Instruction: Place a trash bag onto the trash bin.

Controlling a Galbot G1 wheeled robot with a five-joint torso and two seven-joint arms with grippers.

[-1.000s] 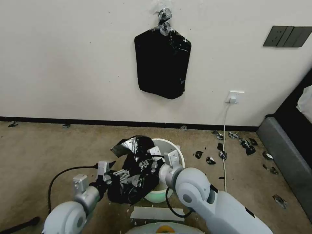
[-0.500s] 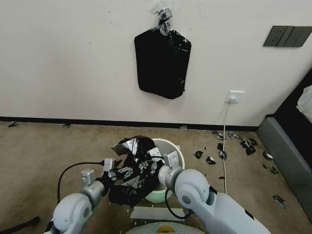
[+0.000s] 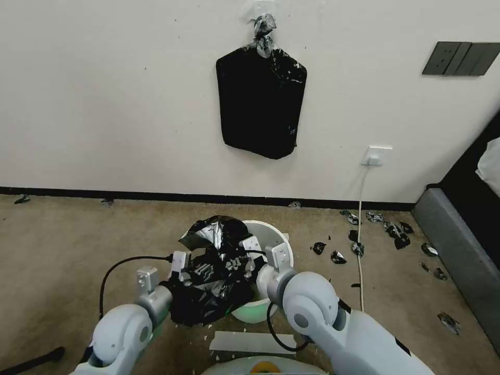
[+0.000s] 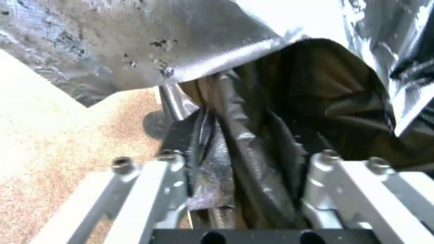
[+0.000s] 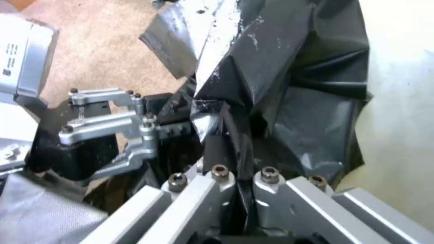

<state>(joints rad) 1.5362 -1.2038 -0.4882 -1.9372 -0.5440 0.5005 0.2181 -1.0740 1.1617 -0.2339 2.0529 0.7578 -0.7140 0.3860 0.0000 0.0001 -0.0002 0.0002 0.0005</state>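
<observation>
My left gripper pinches the trash bag by its edge next, since loose folds of the trash bag stand up between the open fingers.
The white trash bin (image 3: 279, 237) stands on the carpet right in front of me, its green-tinted base (image 3: 251, 313) showing. The crinkled black trash bag (image 3: 212, 284) is bunched over the bin's left side and hangs down its outer wall. My right gripper (image 3: 244, 260) is over the rim, shut on a fold of the trash bag (image 5: 289, 67), with the right gripper (image 5: 244, 162) jaws close together. My left gripper (image 3: 194, 272) is pressed into the bag from the left. Seen up close, the left gripper (image 4: 246, 152) stands open with loose folds of the trash bag (image 4: 316, 95) between its fingers.
A flat black bundle (image 3: 260, 99) hangs on the wall behind the bin. Black plastic scraps (image 3: 396, 232) litter the carpet to the right, beside a white cable (image 3: 359, 245) from a wall outlet (image 3: 376, 155). A grey furniture edge (image 3: 458, 250) lies far right. A white strip (image 3: 252, 341) lies near my base.
My left arm has moved right, toward the bin, while the bag's lower bunch has stayed about where it was. The right gripper has stayed over the rim.
</observation>
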